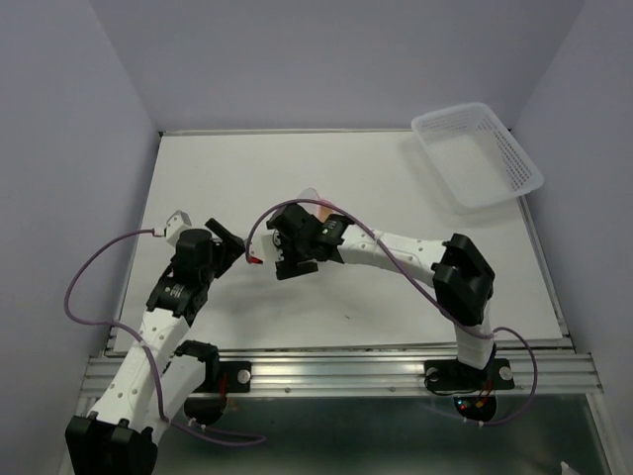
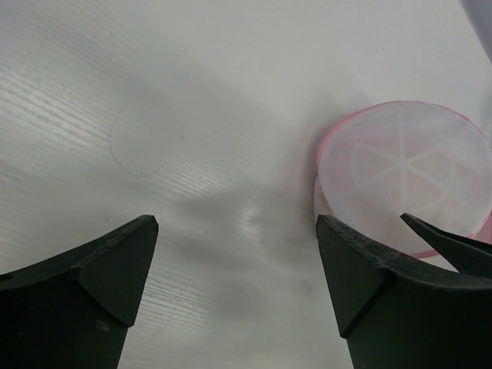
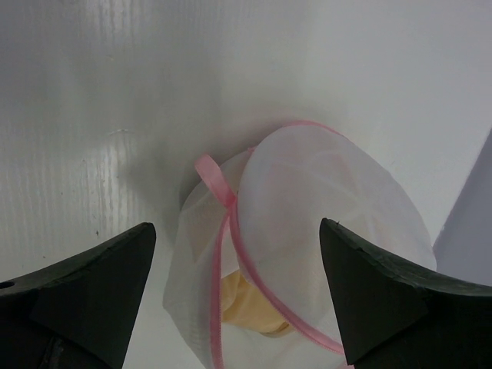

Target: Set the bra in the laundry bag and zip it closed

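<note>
The laundry bag's pink zipper rim lies between both fingers in the right wrist view. My right gripper should move about 7 cm outward and about 2 cm down first, then close on the zipper rim.
The laundry bag (image 3: pixel 323 207) is a white mesh pouch with a pink zipper rim, lying on the table. Its round lid stands partly open. The peach bra (image 3: pixel 257 300) shows through the gap, inside the pouch. My right gripper (image 3: pixel 238 227) is open, one finger over the bag's lid and the other just beside the bag. From above, the right gripper (image 1: pixel 289 245) covers most of the laundry bag (image 1: pixel 310 196). My left gripper (image 2: pixel 237 227) is open over bare table, with nothing between its fingers. It sits just left of the laundry bag (image 2: pixel 403 173). In the top view the left gripper (image 1: pixel 237 247) is close beside the right one.
A white slotted plastic basket (image 1: pixel 499 148) stands at the back right corner of the white table (image 1: pixel 227 178). Purple cables loop off both arms. A dark finger of the right gripper (image 2: pixel 453 246) pokes into the left wrist view.
</note>
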